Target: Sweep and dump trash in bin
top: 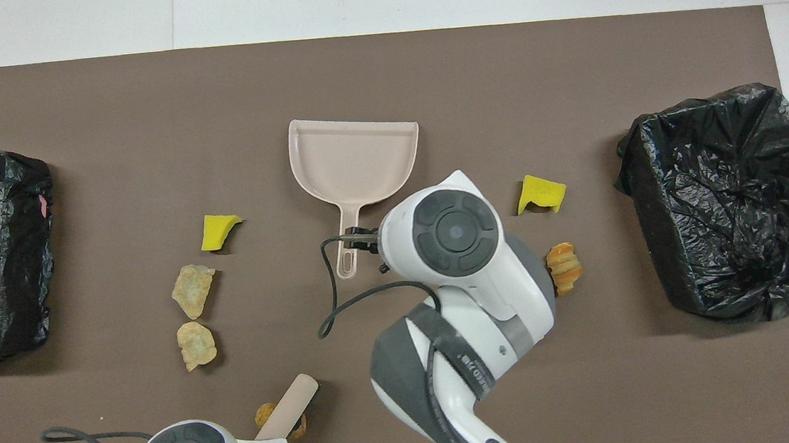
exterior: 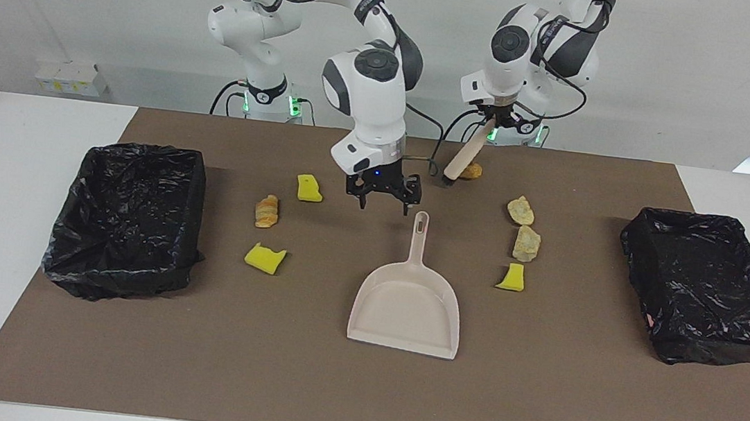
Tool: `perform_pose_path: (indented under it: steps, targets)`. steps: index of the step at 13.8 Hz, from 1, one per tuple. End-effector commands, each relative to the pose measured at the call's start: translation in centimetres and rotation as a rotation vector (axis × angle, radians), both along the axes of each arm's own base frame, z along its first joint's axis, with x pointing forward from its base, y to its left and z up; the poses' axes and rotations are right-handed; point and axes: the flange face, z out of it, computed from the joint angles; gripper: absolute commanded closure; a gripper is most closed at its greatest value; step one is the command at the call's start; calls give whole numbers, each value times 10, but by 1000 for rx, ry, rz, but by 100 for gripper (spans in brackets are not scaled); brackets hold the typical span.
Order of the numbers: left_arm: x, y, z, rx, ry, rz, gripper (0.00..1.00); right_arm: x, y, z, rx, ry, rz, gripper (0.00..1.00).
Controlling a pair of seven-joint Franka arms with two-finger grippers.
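The dustpan's narrow handle is the part my right gripper should grab next. The dustpan's broad scoop is far wider than my open fingers.
Several trash scraps lie on the brown mat: yellow sponge chunks, a croissant-like lump, two beige rock-like lumps and a brown lump. A beige dustpan lies flat mid-mat, its handle pointing at the robots. My right gripper hangs open and holds nothing, low over the mat just beside the handle's end. My left gripper is shut on the brush, which hangs tilted, bristles down, over the brown lump.
Two bins lined with black bags stand on the mat, one at the right arm's end, the other at the left arm's end. In the overhead view the right arm hides one yellow chunk.
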Motion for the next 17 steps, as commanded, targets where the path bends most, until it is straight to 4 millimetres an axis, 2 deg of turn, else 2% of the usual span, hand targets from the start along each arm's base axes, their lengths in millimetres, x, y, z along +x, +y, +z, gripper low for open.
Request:
perform_pose_path:
  steps: [1,2,3,4,5,8,10,12,14,17]
  targets:
    - [-4,20,-4,-82,53,-16,100,-6,41,-20,-32,-52,-54,0]
    - [5,26,-1,-109,49,-9,100,-10,53,-32,-65,-68,-46,0]
    - [24,45,9,-170,45,8,100,-13,58,-40,-94,-90,-20,0]
    - [35,61,18,-212,58,-10,100,-11,60,-44,-100,-113,-4,0]
    - [32,66,18,-216,93,-30,100,-8,60,-47,-84,-129,-3,0]
    - [24,64,15,-236,137,-116,100,-4,62,-75,-119,-126,26,9]
    - [12,66,3,-223,185,-133,100,0,62,-71,-120,-138,33,21]
    - [13,66,5,-254,186,-141,100,0,62,-70,-122,-138,38,42]
    - [11,62,6,-267,190,-136,100,0,61,-70,-129,-134,40,74]
    - [7,55,4,-267,188,-150,100,8,57,-58,-125,-149,69,100]
